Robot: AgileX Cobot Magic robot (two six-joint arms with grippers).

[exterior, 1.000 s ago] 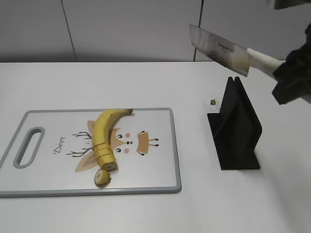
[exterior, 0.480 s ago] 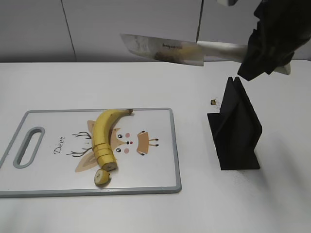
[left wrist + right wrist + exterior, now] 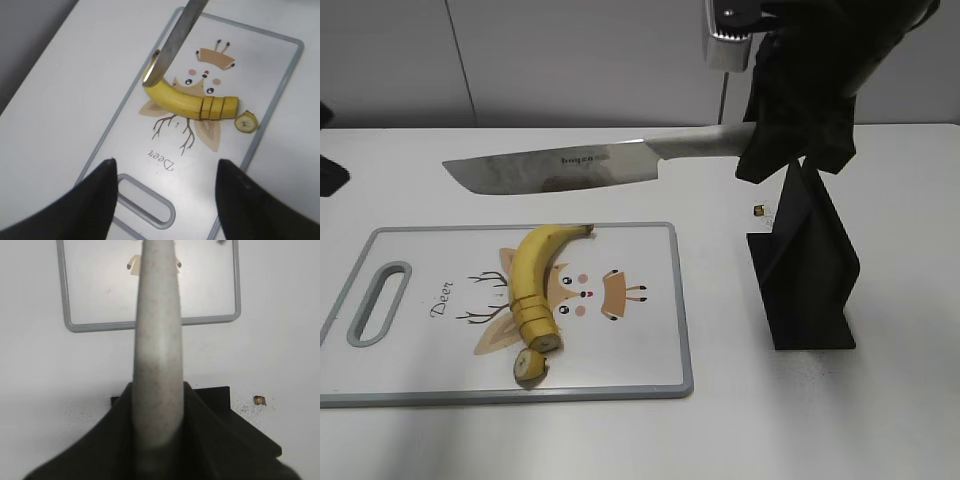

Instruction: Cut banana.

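Note:
The knife's handle is already covered by my right gripper, so my left gripper next needs to grab the knife by the flat tip end of its blade.
The yellow banana lies on the cutting board, with a few slices cut at its near end and one loose slice in front. It also shows in the left wrist view. My right gripper is shut on the grey handle of a knife, whose blade hangs level above the board's far edge; the handle fills the right wrist view. My left gripper is open and empty above the board's handle slot.
A black knife stand stands right of the board, also in the right wrist view. A small brown crumb lies behind it. The board carries a tan deer print. A white wall is at the back.
My right arm has swung the knife left from over the black stand to above the board's far edge, blade turned level. The banana has not moved.

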